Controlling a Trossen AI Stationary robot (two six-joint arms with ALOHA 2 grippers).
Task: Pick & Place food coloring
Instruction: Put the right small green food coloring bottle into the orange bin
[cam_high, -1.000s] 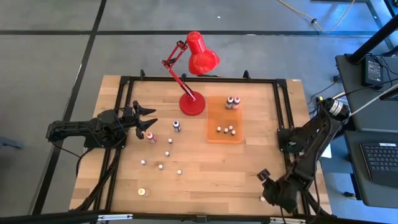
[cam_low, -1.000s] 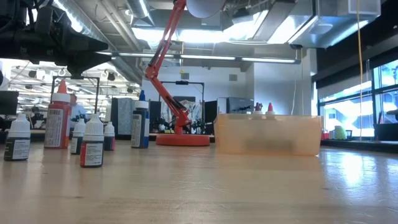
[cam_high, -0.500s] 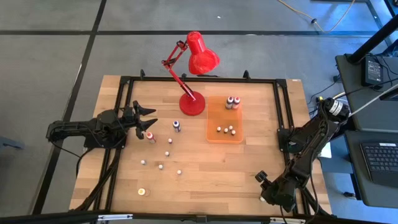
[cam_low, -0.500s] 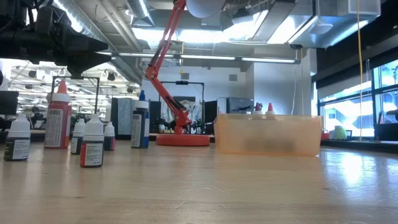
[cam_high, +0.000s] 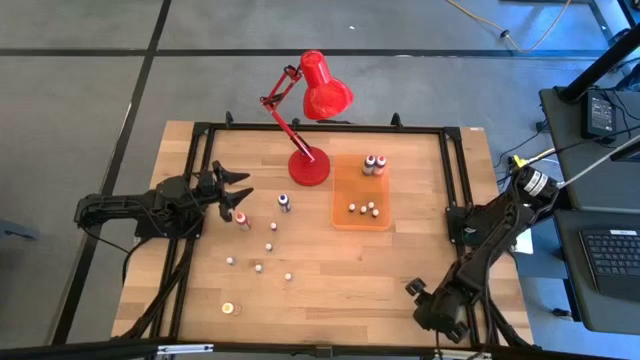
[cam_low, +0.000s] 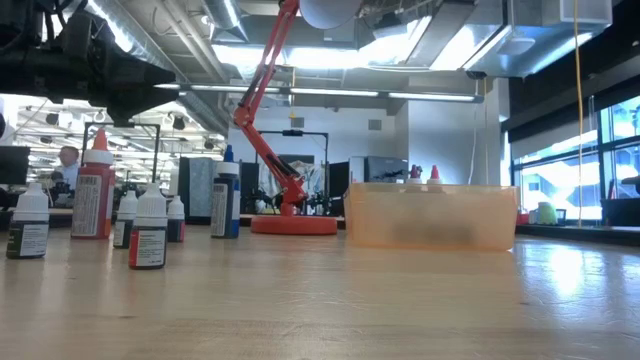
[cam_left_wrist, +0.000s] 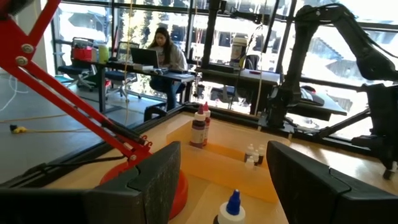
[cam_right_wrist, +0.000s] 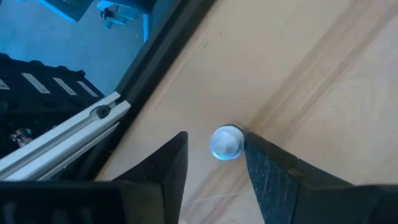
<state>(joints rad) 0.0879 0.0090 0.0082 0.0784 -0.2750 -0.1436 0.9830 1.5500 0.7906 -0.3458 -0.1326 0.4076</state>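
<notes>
The small bottle's white cap (cam_right_wrist: 227, 142) is the part my right gripper will grab next, to place the bottle in the orange tray.
The food coloring is a set of tiny white-capped bottles. A red one (cam_high: 243, 220), a blue one (cam_high: 284, 203) and several small ones (cam_high: 257, 267) stand on the wood at left of middle. More stand in the orange tray (cam_high: 345, 216). One small bottle (cam_right_wrist: 227, 143) stands at the near right corner, seen cap-up. My right gripper (cam_right_wrist: 214, 140) is open above it, pointing steeply down, one finger on each side of the cap. My left gripper (cam_high: 232, 190) waits open and level at the table's left, near the red bottle.
A red desk lamp (cam_high: 310, 165) stands on its base at the far middle, just left of the tray. A black frame rail (cam_right_wrist: 161, 43) runs along the table edge close to my right gripper. A yellow-bodied bottle (cam_high: 229, 309) stands near the front left.
My right gripper has come down toward the table at the near right corner and edged a little toward the table's left. It now points more steeply down. The gap between its fingers looks the same. The bottles have kept still.
</notes>
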